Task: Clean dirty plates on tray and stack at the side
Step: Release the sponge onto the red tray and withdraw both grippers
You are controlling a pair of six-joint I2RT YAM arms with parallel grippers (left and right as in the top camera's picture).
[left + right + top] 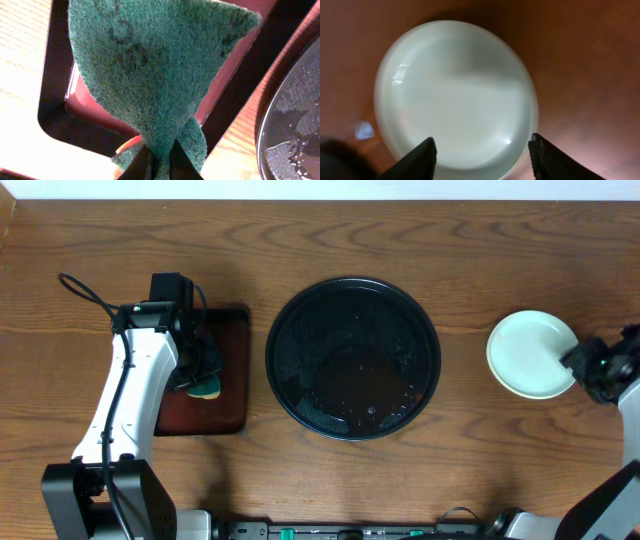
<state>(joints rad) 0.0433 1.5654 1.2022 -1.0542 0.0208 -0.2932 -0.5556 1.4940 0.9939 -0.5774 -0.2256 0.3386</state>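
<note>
My fingers are above the green sponge's lower end point(207, 389), which hangs inside the red-brown tray's rim point(205, 431), so my left gripper needs to let go of the sponge.
The round black tray point(352, 358) sits mid-table, wet and holding no plates; its rim shows in the left wrist view point(295, 115). A pale mint plate point(531, 353) lies on the wood at the right, topmost of what may be a stack; it fills the right wrist view point(455, 97) and looks clean. The yellow plate is not in view. My right gripper point(585, 365) is open at the plate's right edge, fingers point(482, 155) spread over its near rim. My left gripper point(200, 370) is shut on a green scouring sponge point(150, 70), held over the red-brown tray.
A rectangular dark red-brown tray point(225, 395) lies left of the black tray, under the left gripper; its rim shows in the left wrist view point(52, 95). Bare wood-grain tabletop surrounds everything.
</note>
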